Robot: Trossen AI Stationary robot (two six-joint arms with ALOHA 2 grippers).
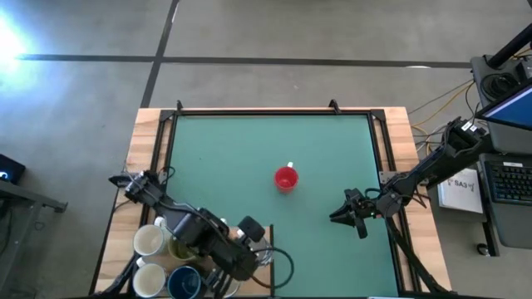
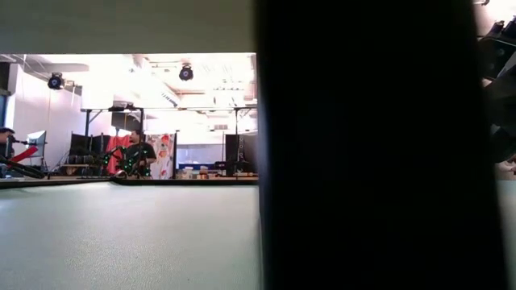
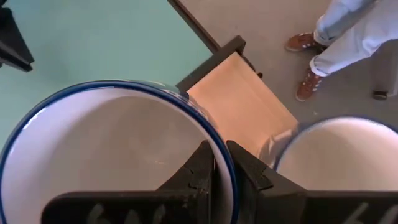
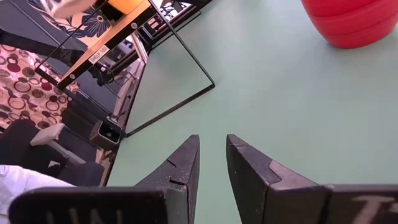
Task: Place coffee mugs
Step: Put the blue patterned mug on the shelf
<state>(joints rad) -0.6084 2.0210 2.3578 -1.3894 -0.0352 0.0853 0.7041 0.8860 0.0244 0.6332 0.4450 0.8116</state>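
Note:
The blue-rimmed mug in my left gripper looms larger than its neighbor above the wooden ledge, so it should go about 4 cm across, farther over the ledge, and about 1 cm lower, before its release.
My left gripper is shut on the rim of a blue-rimmed mug with a white inside. A second white-lined mug stands right beside it. In the high view my left arm lies over a cluster of mugs at the table's near-left corner: a cream one, an olive-green one, a white one and a dark blue one. The red mug stands alone at mid-table. My right gripper hovers nearly shut and empty to its right, and the red mug shows beyond its fingers. My left gripper pinches the wall of the blue-rimmed mug at its rim, one finger inside the mug and the other outside. The fingers come from above, pointing down. The mug is lifted just above the wooden ledge.
A wooden ledge and a black frame bar border the table beside the mugs, and a person's shoes stand on the floor beyond. A large dark shape blocks the right half of the low view. Bare green table surrounds the red mug.

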